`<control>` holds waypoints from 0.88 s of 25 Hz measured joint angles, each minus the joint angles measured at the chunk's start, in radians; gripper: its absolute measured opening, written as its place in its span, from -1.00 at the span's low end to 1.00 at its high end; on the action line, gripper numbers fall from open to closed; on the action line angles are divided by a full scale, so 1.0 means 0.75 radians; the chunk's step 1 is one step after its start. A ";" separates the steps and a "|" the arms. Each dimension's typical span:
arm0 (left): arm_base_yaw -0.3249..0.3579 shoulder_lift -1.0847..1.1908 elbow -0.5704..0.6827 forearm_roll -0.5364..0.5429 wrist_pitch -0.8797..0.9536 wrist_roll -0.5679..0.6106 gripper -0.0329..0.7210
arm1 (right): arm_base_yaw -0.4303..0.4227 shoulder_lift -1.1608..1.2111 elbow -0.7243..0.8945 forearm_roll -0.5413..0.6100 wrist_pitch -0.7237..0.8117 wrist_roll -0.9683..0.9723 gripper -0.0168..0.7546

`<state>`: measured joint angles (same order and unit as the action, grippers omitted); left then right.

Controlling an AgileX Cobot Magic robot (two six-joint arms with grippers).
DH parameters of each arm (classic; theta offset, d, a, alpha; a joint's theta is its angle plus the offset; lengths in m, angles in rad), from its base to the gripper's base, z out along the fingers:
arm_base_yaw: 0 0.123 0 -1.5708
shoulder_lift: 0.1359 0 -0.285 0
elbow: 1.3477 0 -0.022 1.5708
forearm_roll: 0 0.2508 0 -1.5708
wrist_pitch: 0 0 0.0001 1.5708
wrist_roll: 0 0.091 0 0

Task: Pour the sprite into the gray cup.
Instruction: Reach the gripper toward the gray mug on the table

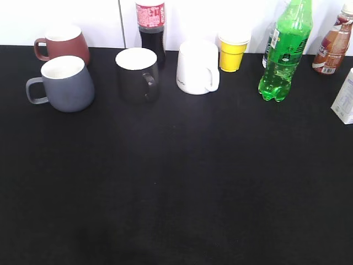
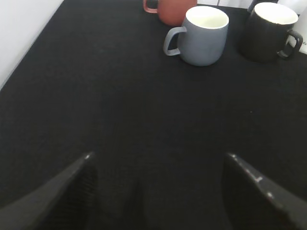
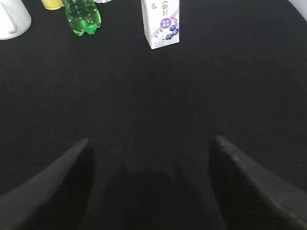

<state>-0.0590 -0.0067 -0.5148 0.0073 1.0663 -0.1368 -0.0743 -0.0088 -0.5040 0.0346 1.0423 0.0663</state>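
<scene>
I next need to grab the gray cup by its slim loop handle (image 1: 31,90) with my left gripper, because the gray cup's round body (image 1: 70,92) is wide for my fingers.
The sprite (image 1: 284,52), a tall green bottle, stands upright at the back right of the black table; its base shows at the top of the right wrist view (image 3: 81,17). The gray cup (image 1: 63,83), blue-gray with a white inside, stands at the back left with its handle to the left; it also shows in the left wrist view (image 2: 201,36). My left gripper (image 2: 158,155) is open and empty over bare table, well short of the cup. My right gripper (image 3: 151,139) is open and empty, well short of the bottle. Neither gripper shows in the exterior view.
A reddish-brown mug (image 1: 62,43) stands behind the gray cup. A dark mug (image 1: 138,73), a cola bottle (image 1: 151,27), a white mug (image 1: 197,67) and a yellow cup (image 1: 233,51) line the back. A brown drink bottle (image 1: 333,47) and a milk carton (image 3: 161,23) stand right of the sprite.
</scene>
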 joint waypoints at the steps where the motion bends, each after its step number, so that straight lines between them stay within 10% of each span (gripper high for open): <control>1: 0.000 0.000 0.000 0.000 0.000 0.000 0.70 | 0.000 0.000 0.000 0.000 0.000 0.000 0.51; 9: 0.000 0.000 -0.018 0.002 -0.045 0.000 0.52 | 0.000 0.000 0.000 0.000 0.000 0.000 0.51; 15: 0.000 0.256 0.261 0.068 -1.228 0.000 0.50 | 0.000 0.000 0.000 0.000 0.000 0.000 0.51; 22: 0.000 1.577 0.372 0.154 -2.475 0.000 0.50 | 0.000 0.000 0.000 0.000 0.000 0.000 0.51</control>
<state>-0.0590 1.1759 -0.2354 0.1228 -0.7901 -0.1368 -0.0743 -0.0088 -0.5040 0.0346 1.0423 0.0663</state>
